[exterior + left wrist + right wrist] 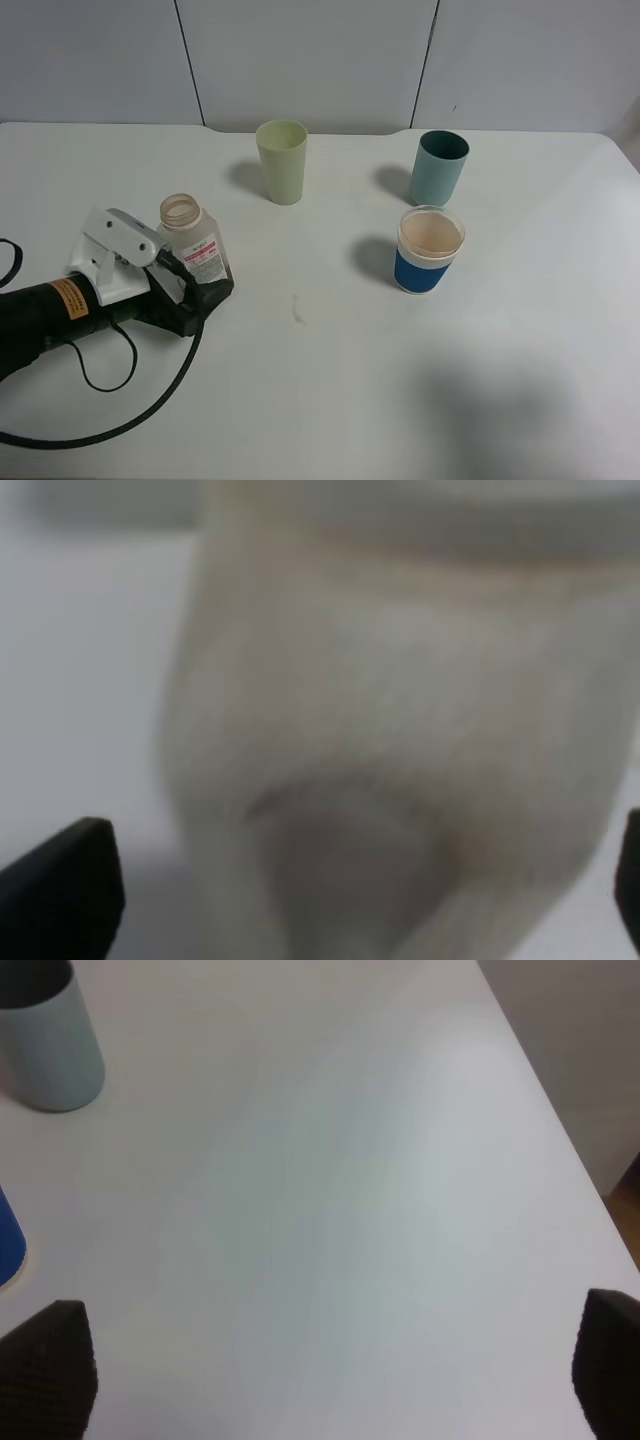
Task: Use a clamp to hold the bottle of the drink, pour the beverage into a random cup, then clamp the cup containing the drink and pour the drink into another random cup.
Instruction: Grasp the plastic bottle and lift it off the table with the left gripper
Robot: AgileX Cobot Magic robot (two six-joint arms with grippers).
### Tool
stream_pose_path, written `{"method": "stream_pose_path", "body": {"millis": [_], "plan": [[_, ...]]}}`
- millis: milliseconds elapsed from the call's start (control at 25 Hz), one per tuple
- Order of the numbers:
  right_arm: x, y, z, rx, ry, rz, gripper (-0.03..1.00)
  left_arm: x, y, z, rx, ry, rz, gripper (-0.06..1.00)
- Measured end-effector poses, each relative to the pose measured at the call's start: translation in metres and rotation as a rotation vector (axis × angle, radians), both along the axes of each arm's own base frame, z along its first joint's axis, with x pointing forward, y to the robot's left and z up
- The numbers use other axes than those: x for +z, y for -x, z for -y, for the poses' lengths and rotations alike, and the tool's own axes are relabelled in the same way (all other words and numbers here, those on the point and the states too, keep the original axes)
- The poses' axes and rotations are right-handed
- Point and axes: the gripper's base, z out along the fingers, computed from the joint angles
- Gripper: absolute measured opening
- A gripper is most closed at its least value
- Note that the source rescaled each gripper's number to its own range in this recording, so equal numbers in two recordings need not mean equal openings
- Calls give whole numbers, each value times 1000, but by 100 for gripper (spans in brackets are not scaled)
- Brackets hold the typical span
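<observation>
I should next grab the bottle by its labeled body (205, 257) with my left gripper. Then the bottle's open neck (180, 210) stays free to pour the beverage.
A clear bottle (195, 245) with an open neck and a pink-and-white label stands upright at the left of the table. My left gripper (205, 288) is open with its black fingers on either side of the bottle's base. The left wrist view shows the bottle (400, 730) blurred and very close, with a gap beside one fingertip (60, 880). A blue-banded cup (430, 250) stands empty, its inside pale tan. A light green cup (282, 160) and a teal cup (439, 167) stand behind. My right gripper (330, 1370) is open and empty over bare table, and it is out of the exterior high view.
The right wrist view shows the teal cup (45, 1045), a sliver of the blue-banded cup (8, 1240) and the table's right edge (560, 1130). A black cable (150, 400) loops on the white table (330, 400) at the front left. A small stain (298, 310) marks the middle.
</observation>
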Motion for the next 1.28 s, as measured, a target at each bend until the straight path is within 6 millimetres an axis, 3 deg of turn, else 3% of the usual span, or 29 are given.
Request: {"method": "stream_pose_path", "body": {"millis": [360, 520, 600, 680, 720, 840, 1280], "plan": [[0, 0, 0, 0, 0, 0, 85, -5, -4, 4, -26, -1, -7, 99], [0, 0, 0, 0, 0, 0, 85, -5, -4, 4, -28, -1, -7, 87], [0, 0, 0, 0, 0, 0, 85, -5, -4, 4, -29, -2, -6, 66], [0, 0, 0, 0, 0, 0, 85, -5, -4, 4, -27, -3, -5, 17], [0, 0, 0, 0, 0, 0, 85, -5, -4, 4, -29, -3, -5, 1], [0, 0, 0, 0, 0, 0, 85, -5, -4, 4, -48, -16, 5, 5], [0, 0, 0, 0, 0, 0, 85, -5, -3, 5, -54, -19, 7, 5]]}}
